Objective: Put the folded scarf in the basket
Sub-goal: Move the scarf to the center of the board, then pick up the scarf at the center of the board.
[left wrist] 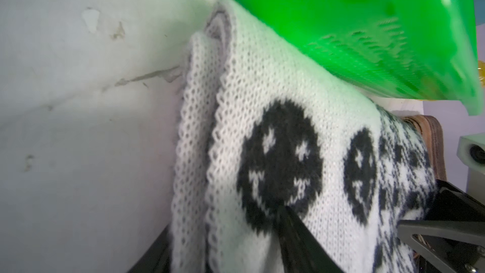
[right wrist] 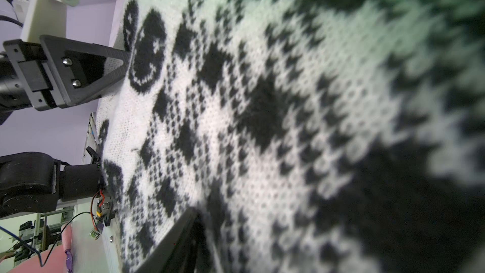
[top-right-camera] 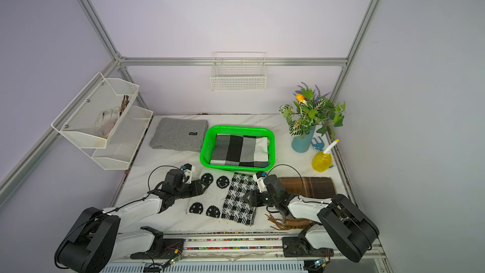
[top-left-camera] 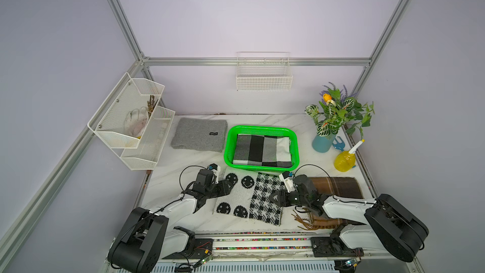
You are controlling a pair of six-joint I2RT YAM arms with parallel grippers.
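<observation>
The folded scarf's houndstooth edge is opposite my left gripper. My right gripper needs to grab that edge next, to put the scarf in the basket still folded.
A folded black-and-white knitted scarf (top-left-camera: 252, 198) with smiley faces and a houndstooth pattern lies flat on the table, its far edge against the front of the bright green basket (top-left-camera: 262, 128). A grey, black and white checked scarf (top-left-camera: 262, 151) lies inside the basket. My left gripper (top-left-camera: 229, 183) is at the knitted scarf's left edge. In the left wrist view its jaws stand apart, one finger (left wrist: 291, 232) on top and the folded edge (left wrist: 199, 179) between them. My right gripper (top-left-camera: 273, 198) is at the right edge, open, one finger (right wrist: 181, 235) resting on the knit.
A grey folded scarf (top-left-camera: 199, 133) lies at the back left and a brown fringed one (top-left-camera: 338, 187) under my right arm. A potted plant (top-left-camera: 333, 116), a yellow spray bottle (top-left-camera: 345, 160), a white mesh shelf (top-left-camera: 131, 122) and a wire wall basket (top-left-camera: 263, 74) ring the table.
</observation>
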